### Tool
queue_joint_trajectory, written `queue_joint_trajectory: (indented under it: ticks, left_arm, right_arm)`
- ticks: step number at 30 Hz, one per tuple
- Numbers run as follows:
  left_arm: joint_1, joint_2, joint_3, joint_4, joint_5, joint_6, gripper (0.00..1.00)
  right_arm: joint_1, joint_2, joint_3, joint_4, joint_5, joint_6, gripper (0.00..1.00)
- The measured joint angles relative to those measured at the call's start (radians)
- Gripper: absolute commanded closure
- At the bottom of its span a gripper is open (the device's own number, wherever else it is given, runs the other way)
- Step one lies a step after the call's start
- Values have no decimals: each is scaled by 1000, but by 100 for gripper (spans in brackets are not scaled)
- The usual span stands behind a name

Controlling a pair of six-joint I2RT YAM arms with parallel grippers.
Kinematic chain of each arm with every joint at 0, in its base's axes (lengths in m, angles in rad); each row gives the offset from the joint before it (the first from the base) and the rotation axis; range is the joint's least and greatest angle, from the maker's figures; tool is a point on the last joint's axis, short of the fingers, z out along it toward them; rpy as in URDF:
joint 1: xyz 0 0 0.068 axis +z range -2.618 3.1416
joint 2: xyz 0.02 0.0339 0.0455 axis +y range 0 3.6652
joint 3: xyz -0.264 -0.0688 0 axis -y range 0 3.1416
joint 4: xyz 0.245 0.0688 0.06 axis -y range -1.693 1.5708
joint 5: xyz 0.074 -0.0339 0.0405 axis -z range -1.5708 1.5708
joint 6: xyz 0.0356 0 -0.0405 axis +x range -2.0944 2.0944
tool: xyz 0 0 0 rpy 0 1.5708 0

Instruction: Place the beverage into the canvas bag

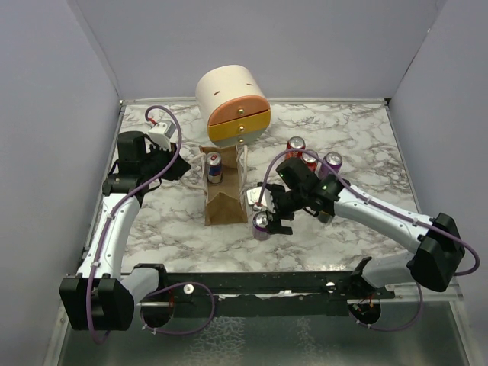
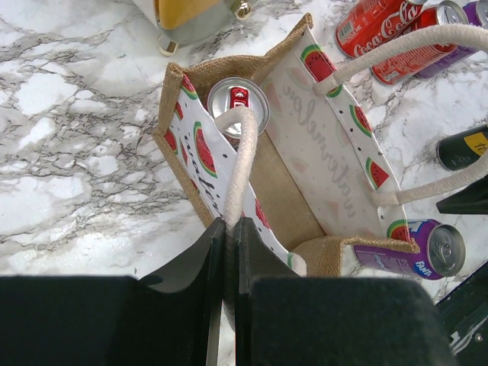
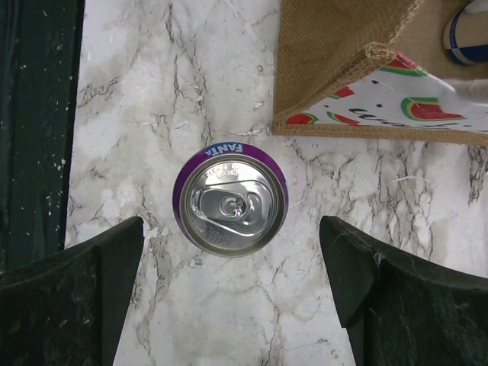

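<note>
The purple Fanta can [image 3: 230,200] would stay on the tabletop if I lifted my right gripper now, because marble shows between it and each open finger.
The canvas bag [image 1: 222,200] stands open at mid-table, tan at the ends with a watermelon print on its outer sides [image 2: 324,145]. A red-and-blue can [image 1: 215,165] stands inside it, also seen in the left wrist view [image 2: 238,104]. My left gripper [image 2: 230,226] is shut on the bag's near cream handle [image 2: 239,164], at the bag's left side [image 1: 185,165]. A purple Fanta can [image 3: 230,200] stands upright on the table just right of the bag's front corner [image 3: 335,69]. My right gripper [image 3: 231,232] is open above it, a finger on each side, not touching; in the top view it hovers there [image 1: 271,221].
The cream-and-orange drawer box [image 1: 233,105] stands behind the bag. Three more cans [image 1: 309,156] stand right of the bag, behind my right arm; red Coke cans [image 2: 381,23] show in the left wrist view. A dark rail [image 3: 34,130] runs along the table's front edge.
</note>
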Motion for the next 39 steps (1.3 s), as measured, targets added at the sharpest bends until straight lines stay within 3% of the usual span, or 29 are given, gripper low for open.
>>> queue_joint_trajectory:
  ticks: [7,15,20,28,39]
  left_arm:
    - [0,0,0,0,0,0,100]
    - [0,-10,0,0,0,0,100]
    - [0,-10,0,0,0,0,100]
    - [0,-10,0,0,0,5,100]
    - [0,-3,0,-1,0,13,100]
  right_arm:
    - [0,79,-17,37,0,14,8]
    - [0,149,-17,55,-24,22,41]
    - [0,149,-17,57,-31,22,53]
    - [0,150,62,-9,-75,32,64]
    - [34,230,410,-148,-201,43,66]
